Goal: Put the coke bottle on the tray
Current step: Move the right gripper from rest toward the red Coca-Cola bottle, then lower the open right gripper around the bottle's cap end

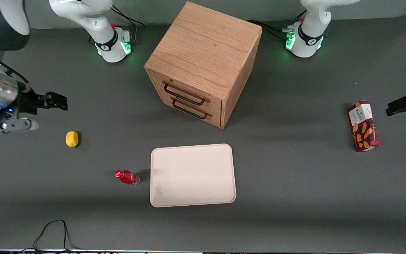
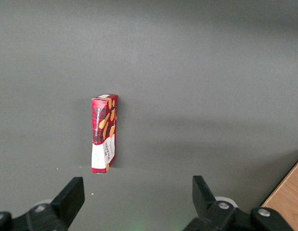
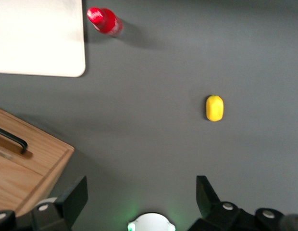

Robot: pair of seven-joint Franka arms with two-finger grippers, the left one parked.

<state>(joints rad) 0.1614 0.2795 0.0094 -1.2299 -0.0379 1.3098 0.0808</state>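
Observation:
Next, my right gripper grabs the coke bottle by its red cap, to place the bottle on the tray.
The coke bottle is a tiny red bottle with a red cap. It rests on the dark table just beside the tray's short edge, toward the working arm's end, and also shows in the right wrist view. The cream-white tray lies flat and bare in front of the wooden drawer cabinet; one of its corners shows in the right wrist view. My right gripper hangs open and empty above the table at the working arm's end, well apart from the bottle. Its fingers stand wide apart in the right wrist view.
A small yellow fruit lies between gripper and bottle, also in the right wrist view. A wooden two-drawer cabinet stands farther from the camera than the tray. A red snack box lies toward the parked arm's end. A black cable loops at the near edge.

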